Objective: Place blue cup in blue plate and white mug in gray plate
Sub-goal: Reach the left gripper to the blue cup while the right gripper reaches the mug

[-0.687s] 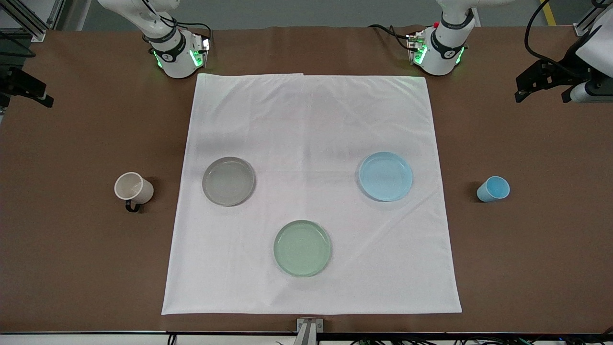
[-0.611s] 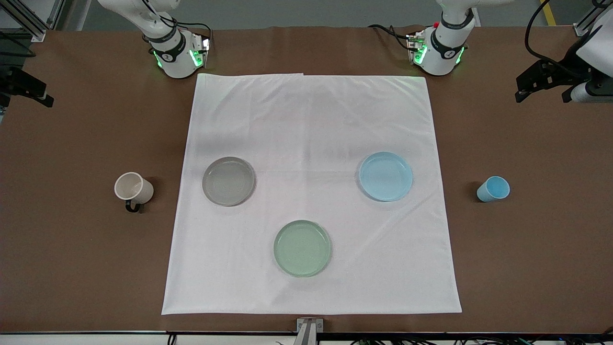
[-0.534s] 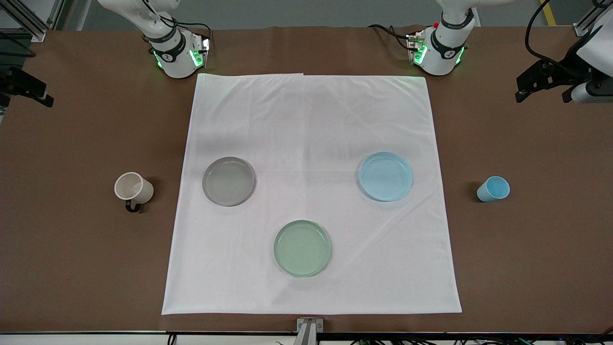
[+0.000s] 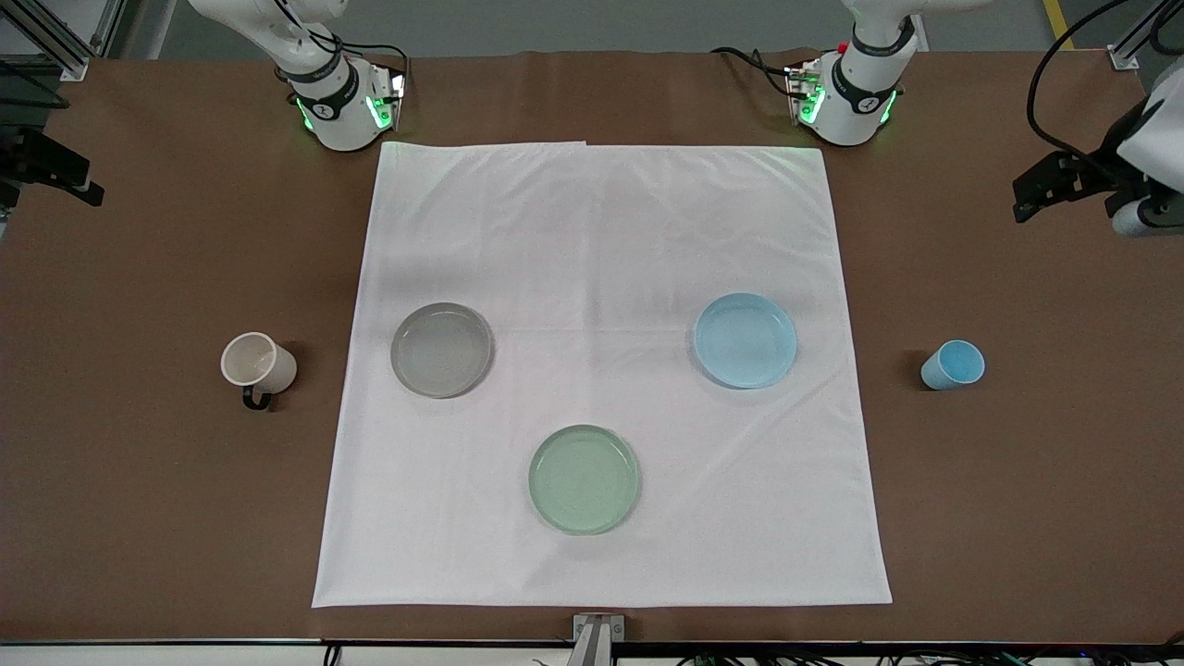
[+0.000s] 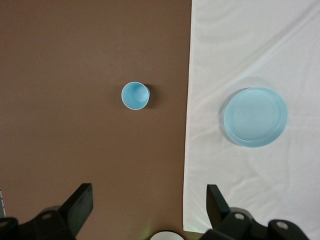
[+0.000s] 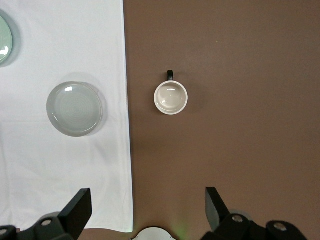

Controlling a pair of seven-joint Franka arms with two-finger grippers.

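Observation:
My left gripper should next grab the blue cup by its rim (image 4: 961, 343). Then it can put the cup in the blue plate (image 4: 746, 339).
The blue cup (image 4: 953, 364) stands upright on the bare brown table toward the left arm's end, off the cloth; the left wrist view shows it (image 5: 135, 95) beside the blue plate (image 5: 255, 116). The blue plate (image 4: 746, 339) and gray plate (image 4: 441, 350) lie empty on the white cloth. The white mug (image 4: 257, 363) stands on bare table toward the right arm's end, also in the right wrist view (image 6: 170, 97), beside the gray plate (image 6: 74, 108). My left gripper (image 4: 1045, 185) (image 5: 148, 205) and right gripper (image 4: 55, 176) (image 6: 146, 205) hang open and empty high over bare table.
A pale green plate (image 4: 584, 478) lies empty on the cloth (image 4: 601, 231), nearer the front camera than the other two plates. The arm bases (image 4: 338, 102) (image 4: 846, 97) stand at the cloth's edge farthest from the camera. Brown table surrounds the cloth.
My left gripper has shifted slightly outward toward its end of the table and lower in the front view. The right gripper, cup, mug and plates have not moved.

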